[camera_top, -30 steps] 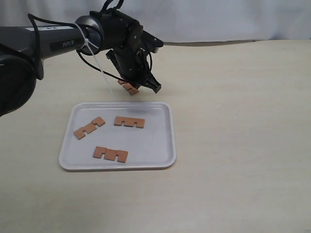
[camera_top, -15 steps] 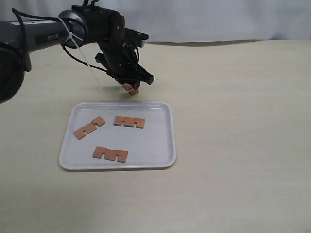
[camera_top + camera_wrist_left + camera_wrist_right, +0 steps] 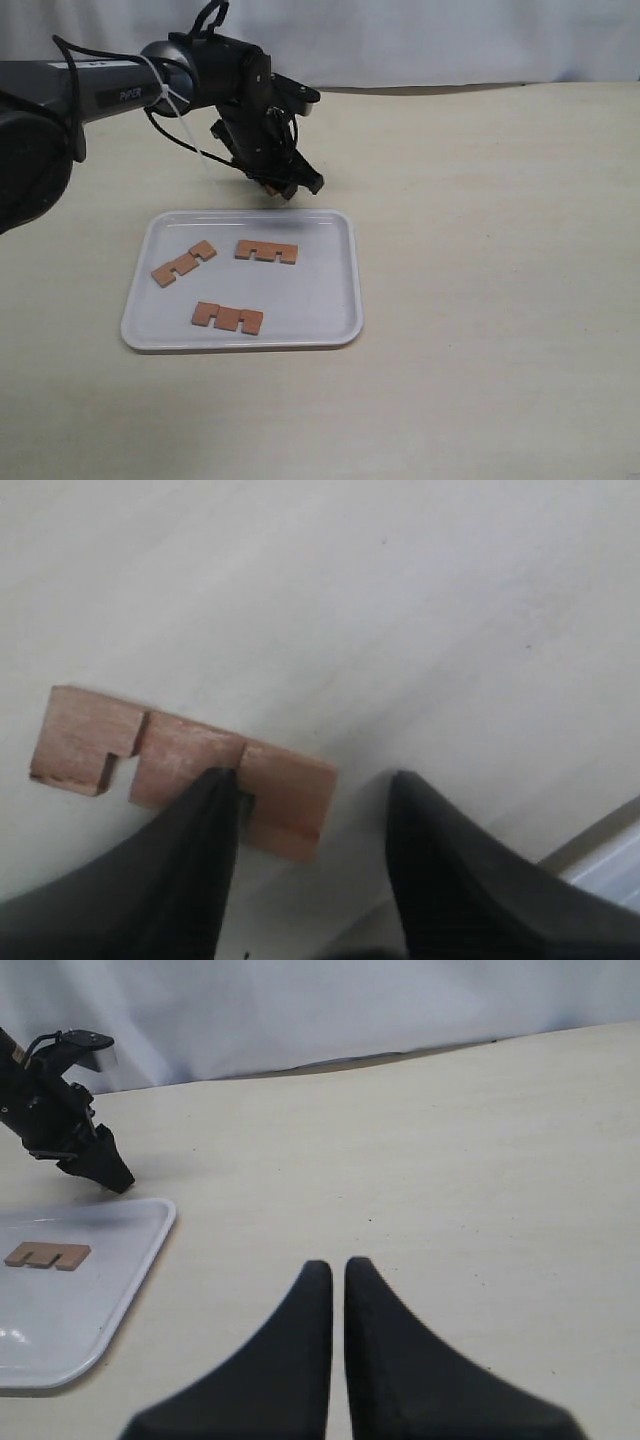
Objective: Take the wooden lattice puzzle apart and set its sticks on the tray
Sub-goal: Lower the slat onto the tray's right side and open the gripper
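The robot's left gripper needs to put the loose notched stick on the white tray, so next it needs to grab the stick by its end block [image 3: 288, 788].
No assembled lattice shows; the sticks lie apart. Three reddish-brown notched sticks [image 3: 266, 252] [image 3: 184, 263] [image 3: 228, 317] rest on the white tray [image 3: 335, 295]. A fourth stick [image 3: 180, 755] lies flat on the table just behind the tray's far rim, almost hidden by the arm in the exterior view. My left gripper [image 3: 292, 185] [image 3: 312, 780] hangs open right over it. One finger [image 3: 190, 860] covers the stick's notched edge, the other [image 3: 450, 870] stands off to the side over bare table. My right gripper [image 3: 338, 1265] is shut on nothing, high over the table right of the tray [image 3: 90, 1260].
The left arm's black body and cables [image 3: 120, 90] stretch in from the far left. A pale curtain [image 3: 450, 40] closes the back of the beige table. The right wrist view also catches the left arm [image 3: 70, 1120] and one stick [image 3: 46, 1255] on the tray.
The left gripper swung back a little, then came down over the fourth stick, which now is nearly covered in the exterior view. The stick and the three on the tray stayed put.
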You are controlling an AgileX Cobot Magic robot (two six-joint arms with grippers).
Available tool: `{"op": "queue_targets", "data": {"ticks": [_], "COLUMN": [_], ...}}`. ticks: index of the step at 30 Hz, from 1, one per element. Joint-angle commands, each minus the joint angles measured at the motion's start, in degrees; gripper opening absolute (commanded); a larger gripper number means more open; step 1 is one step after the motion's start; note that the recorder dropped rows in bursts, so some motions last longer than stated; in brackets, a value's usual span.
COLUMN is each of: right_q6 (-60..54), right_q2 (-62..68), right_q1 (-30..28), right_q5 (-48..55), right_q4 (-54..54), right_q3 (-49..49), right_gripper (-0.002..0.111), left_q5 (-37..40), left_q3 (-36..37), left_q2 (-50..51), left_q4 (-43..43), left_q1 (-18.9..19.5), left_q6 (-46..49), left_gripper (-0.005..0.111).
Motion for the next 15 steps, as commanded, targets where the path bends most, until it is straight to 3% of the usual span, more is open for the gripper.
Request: {"op": "queue_targets", "data": {"ticks": [1,3,4,5,6,7,15], "right_q6": [0.2,0.2,0.2,0.2,0.2,0.2,0.2], "right_q2": [-0.2,-0.2,-0.2,-0.2,-0.2,-0.2,-0.2], "right_q1": [-0.3,-0.3,-0.3,-0.3,-0.3,-0.3,-0.3], "right_q5": [-0.2,-0.2,-0.2,-0.2,-0.2,-0.2,-0.2], "right_q4": [0.1,0.1,0.1,0.1,0.1,0.1,0.1], "right_q3": [0.1,0.1,0.1,0.1,0.1,0.1,0.1], "right_gripper": [0.004,0.004,0.004,0.004,0.004,0.004,0.004], "left_q5": [0.0,0.2,0.7,0.9,1.2,1.5,5.1], "left_q3": [-0.3,-0.3,-0.3,-0.3,-0.3,-0.3,-0.3], "left_q2": [0.5,0.6,0.8,0.8,0.8,0.8,-6.0], "left_q4": [0.7,0.7,0.7,0.6,0.6,0.6,-0.1], "left_q1": [-0.1,-0.1,-0.2,-0.2,-0.2,-0.2,-1.4], "left_q6": [-0.1,0.0,1.3,2.0,3.2,4.1,5.3], "left_gripper": [0.045,0.044,0.037,0.027,0.005,0.000,0.000]}}
